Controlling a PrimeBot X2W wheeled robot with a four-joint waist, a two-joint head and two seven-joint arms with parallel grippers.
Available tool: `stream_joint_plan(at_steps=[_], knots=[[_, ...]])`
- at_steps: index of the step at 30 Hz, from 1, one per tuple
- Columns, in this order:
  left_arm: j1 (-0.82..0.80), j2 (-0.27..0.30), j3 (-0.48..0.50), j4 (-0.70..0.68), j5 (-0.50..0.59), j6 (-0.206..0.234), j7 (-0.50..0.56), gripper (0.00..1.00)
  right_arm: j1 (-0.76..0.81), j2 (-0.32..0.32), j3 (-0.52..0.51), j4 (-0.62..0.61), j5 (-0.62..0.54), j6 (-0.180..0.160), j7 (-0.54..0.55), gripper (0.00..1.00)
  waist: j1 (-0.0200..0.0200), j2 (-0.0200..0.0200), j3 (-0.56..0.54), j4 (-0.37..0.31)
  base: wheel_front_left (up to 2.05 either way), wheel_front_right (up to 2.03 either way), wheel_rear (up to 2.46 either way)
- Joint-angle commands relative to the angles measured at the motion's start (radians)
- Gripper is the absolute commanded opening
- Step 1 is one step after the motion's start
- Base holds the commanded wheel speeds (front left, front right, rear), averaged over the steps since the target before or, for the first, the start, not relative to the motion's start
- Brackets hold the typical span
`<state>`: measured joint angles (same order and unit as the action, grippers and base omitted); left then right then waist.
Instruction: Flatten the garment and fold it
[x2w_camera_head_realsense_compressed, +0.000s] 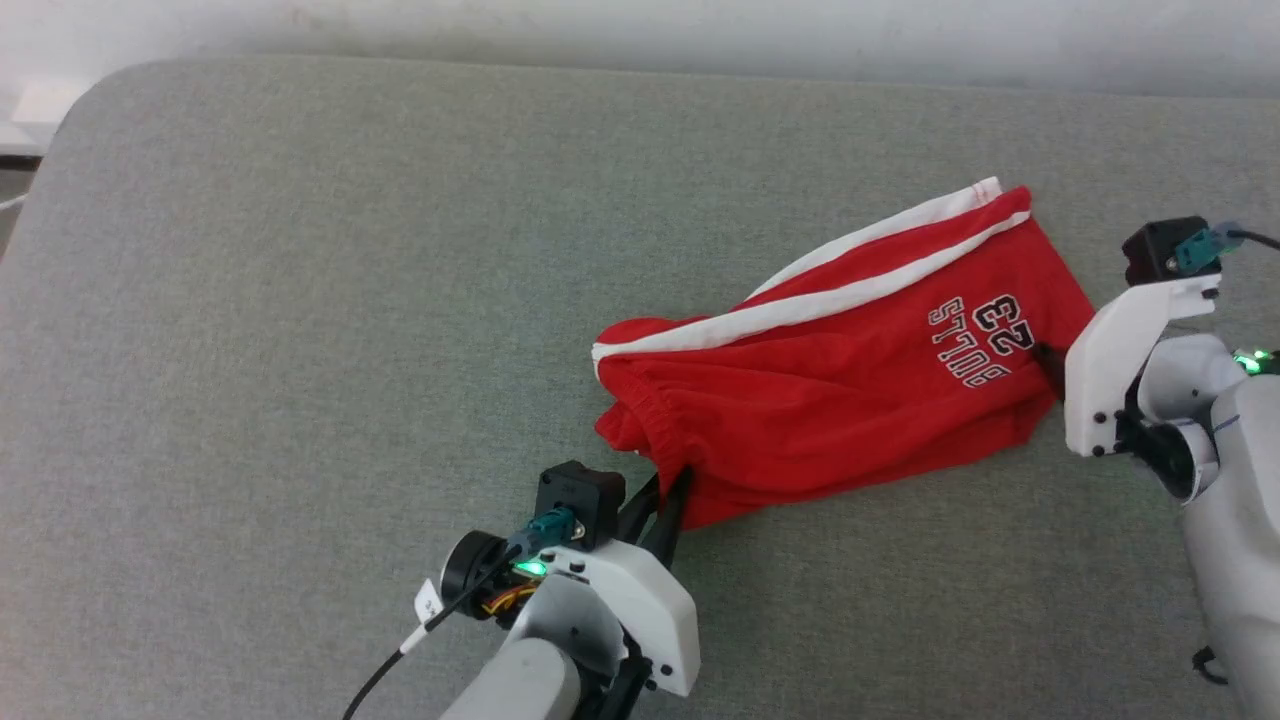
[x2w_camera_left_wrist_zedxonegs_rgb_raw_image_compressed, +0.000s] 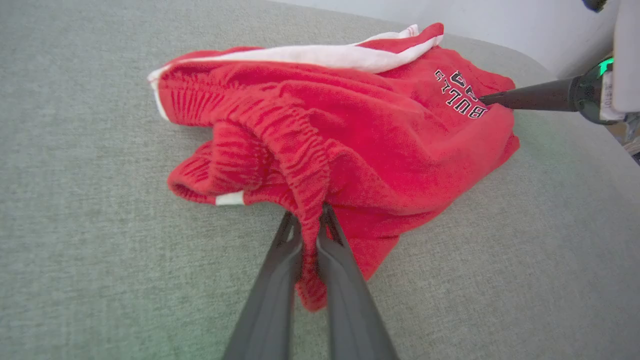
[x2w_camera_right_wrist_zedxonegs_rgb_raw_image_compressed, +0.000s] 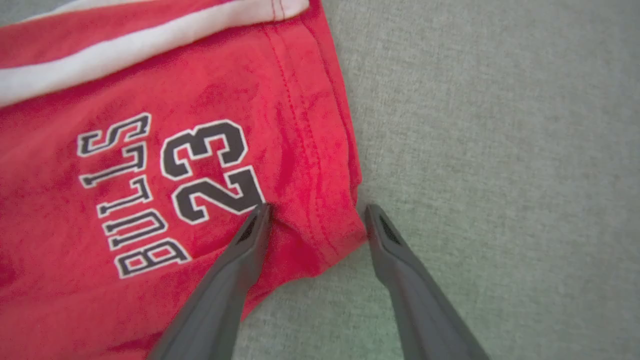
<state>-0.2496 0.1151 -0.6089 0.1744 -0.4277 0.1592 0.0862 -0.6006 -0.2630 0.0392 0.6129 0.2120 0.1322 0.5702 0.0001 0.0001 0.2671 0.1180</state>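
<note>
My right gripper needs to grip the hem corner (x2w_camera_right_wrist_zedxonegs_rgb_raw_image_compressed: 336, 231) beside the number next. This will help flatten the garment.
The garment (x2w_camera_head_realsense_compressed: 840, 370), red shorts with white stripes and "BULLS 23" lettering, lies bunched on the grey surface right of centre. My left gripper (x2w_camera_head_realsense_compressed: 672, 482) is shut on its gathered waistband at the near-left end; the left wrist view shows red fabric (x2w_camera_left_wrist_zedxonegs_rgb_raw_image_compressed: 310, 165) pinched between my left gripper (x2w_camera_left_wrist_zedxonegs_rgb_raw_image_compressed: 309, 212) jaws. My right gripper (x2w_camera_right_wrist_zedxonegs_rgb_raw_image_compressed: 316, 210) is open and straddles the hem corner of the garment (x2w_camera_right_wrist_zedxonegs_rgb_raw_image_compressed: 165, 165) beside the number, one finger on the cloth, the other over the bare surface. In the head view one dark fingertip (x2w_camera_head_realsense_compressed: 1048, 355) of it touches the garment's right edge.
The grey fabric surface (x2w_camera_head_realsense_compressed: 300, 350) stretches wide and bare to the left and toward the far edge, with a rounded corner at the far left. A pale wall runs behind it. My right forearm (x2w_camera_head_realsense_compressed: 1230, 500) stands at the right edge.
</note>
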Motion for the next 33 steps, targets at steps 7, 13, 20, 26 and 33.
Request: stream_joint_plan(at_steps=[7,13,20,26,33], knots=[[-0.032,-0.014,-0.007,0.012,0.003,-0.008,-0.018,0.0,-0.022,-0.028,0.123,0.103,-0.006,-0.002,0.005,0.68,-0.0001,-0.0001,0.031,0.035,0.0,0.0,0.0],[-0.042,-0.008,-0.01,0.03,0.002,-0.012,-0.023,0.0,-0.034,-0.066,0.208,0.131,0.062,-0.002,-0.041,0.0,-0.0001,-0.0001,0.024,0.033,0.0,0.0,0.0],[-0.032,0.007,-0.005,0.042,-0.007,-0.012,-0.03,0.0,-0.03,-0.103,0.241,0.135,0.157,-0.002,-0.128,0.0,-0.0001,-0.0001,-0.033,0.015,0.0,0.0,0.0],[-0.008,0.038,0.003,0.036,-0.019,-0.011,-0.02,0.0,0.033,-0.127,0.225,0.106,0.237,-0.002,-0.15,0.0,-0.0001,-0.0001,-0.104,-0.009,0.0,0.0,0.0],[0.04,0.094,0.013,0.014,-0.039,-0.013,0.011,0.0,0.199,-0.117,0.16,-0.04,0.311,-0.002,-0.126,0.0,-0.0001,-0.0001,-0.175,-0.041,0.0,0.0,0.0]])
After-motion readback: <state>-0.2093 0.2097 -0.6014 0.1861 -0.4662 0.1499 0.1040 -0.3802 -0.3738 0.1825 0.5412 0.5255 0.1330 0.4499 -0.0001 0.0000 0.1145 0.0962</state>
